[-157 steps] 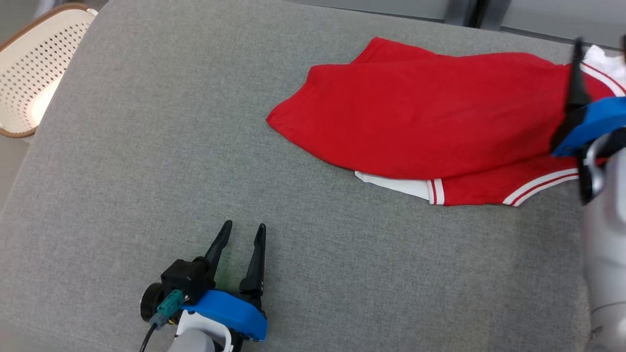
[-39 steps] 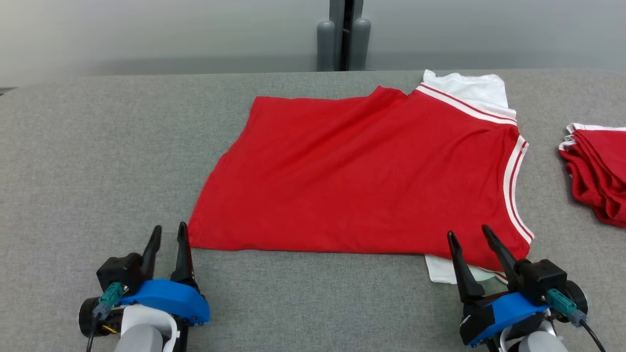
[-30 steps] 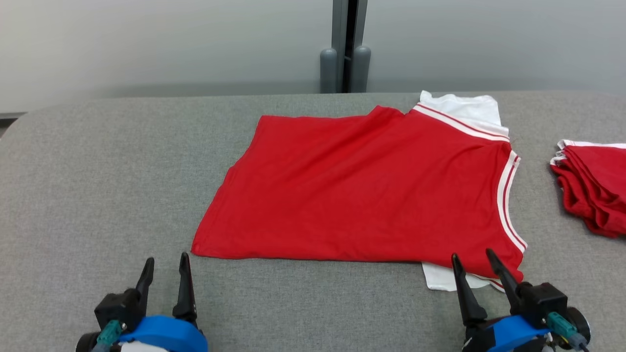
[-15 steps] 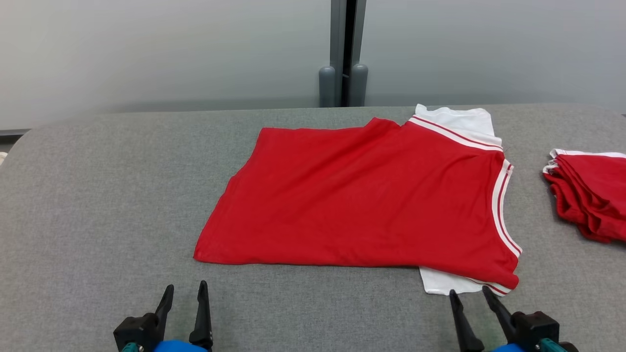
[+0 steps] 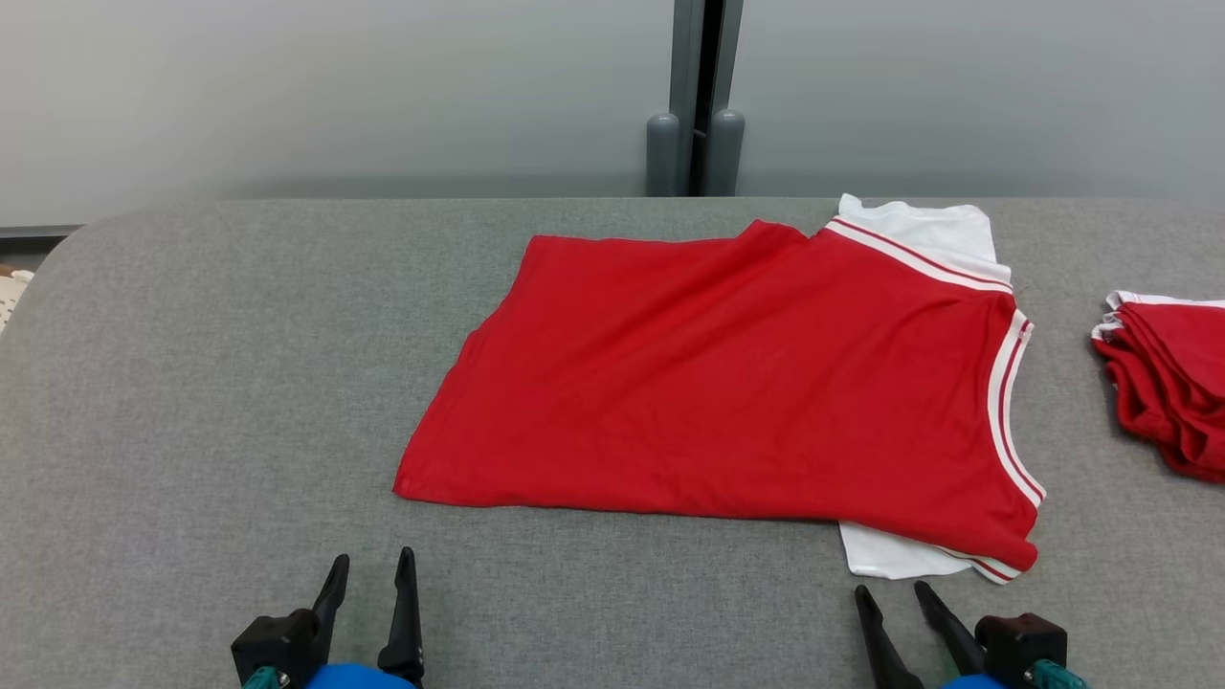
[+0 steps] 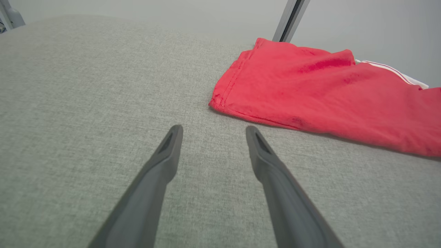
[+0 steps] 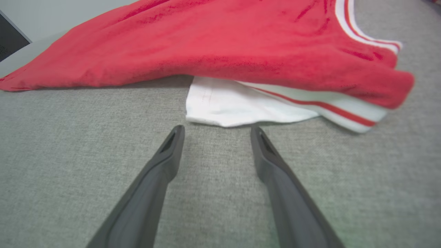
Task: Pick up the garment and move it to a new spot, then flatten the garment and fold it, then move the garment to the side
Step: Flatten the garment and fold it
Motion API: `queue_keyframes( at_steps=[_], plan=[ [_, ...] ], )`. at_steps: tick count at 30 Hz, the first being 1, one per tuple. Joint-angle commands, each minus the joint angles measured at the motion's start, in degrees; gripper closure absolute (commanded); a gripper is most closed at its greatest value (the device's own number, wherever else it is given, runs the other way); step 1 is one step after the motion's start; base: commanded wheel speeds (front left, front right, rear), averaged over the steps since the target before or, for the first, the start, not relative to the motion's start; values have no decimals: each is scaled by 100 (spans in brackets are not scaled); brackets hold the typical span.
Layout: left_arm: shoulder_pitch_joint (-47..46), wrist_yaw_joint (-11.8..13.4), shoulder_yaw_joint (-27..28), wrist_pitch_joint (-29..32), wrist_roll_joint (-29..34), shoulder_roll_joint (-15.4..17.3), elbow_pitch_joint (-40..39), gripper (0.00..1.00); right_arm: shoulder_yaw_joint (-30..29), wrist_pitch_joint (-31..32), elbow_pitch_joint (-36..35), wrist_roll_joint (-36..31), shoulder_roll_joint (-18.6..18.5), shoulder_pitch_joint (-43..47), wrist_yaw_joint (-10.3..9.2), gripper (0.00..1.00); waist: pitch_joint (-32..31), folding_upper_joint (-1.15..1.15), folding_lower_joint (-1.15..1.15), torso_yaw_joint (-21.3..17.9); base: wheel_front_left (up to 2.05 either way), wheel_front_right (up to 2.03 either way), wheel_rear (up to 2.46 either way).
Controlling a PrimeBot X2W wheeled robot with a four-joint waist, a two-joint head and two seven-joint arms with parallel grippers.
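The garment (image 5: 689, 379) needs to be flattened for folding, so my right gripper should next grab the white sleeve by its tip (image 5: 873, 551).
The garment (image 5: 727, 373) is a red shirt with white sleeves and red-and-white striped trim, lying spread out on the grey table (image 5: 220, 364), slightly right of centre, with its near sleeve tucked under. Its near-left hem corner (image 6: 220, 101) lies just ahead and right of my left gripper (image 6: 212, 129), which stands open and empty above bare cloth. My right gripper (image 7: 217, 130) is open too, its tips just short of the white sleeve (image 7: 237, 106) that pokes out under the red layer. In the head view the left gripper (image 5: 373, 565) and right gripper (image 5: 895, 593) sit at the bottom edge, near the garment's front edge.
A stack of folded red garments (image 5: 1168, 383) lies at the table's right edge. Behind the table runs a pale wall with a dark vertical post (image 5: 706, 96). A bit of a white basket (image 5: 11, 292) peeks in at far left. Bare grey cloth spreads left of the garment.
My right gripper has drawn back toward me and sits lower in the head view, still open. The head camera shifted, so the whole scene slid slightly. The garment lies spread wider.
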Motion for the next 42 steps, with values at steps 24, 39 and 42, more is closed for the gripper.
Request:
queue_keyframes(
  at_steps=[24, 39, 42],
  plan=[
    [-260, -15, -36, -3, 70, -3, 29, 0, 169, 28, 638, 718, 15, -552, 0, 100, 339, 0, 0, 97, 0, 0, 0],
    [-342, -23, -4, -2, -11, -4, 50, 0, -407, 20, 330, 131, -21, -45, -6, 100, 225, 0, 0, -281, 0, 0, 0],
    [-343, -19, -5, -3, -48, -4, 33, 0, -745, 20, 295, -182, -28, 34, -7, 100, 223, 0, 0, -389, 0, 0, 0]
  ],
)
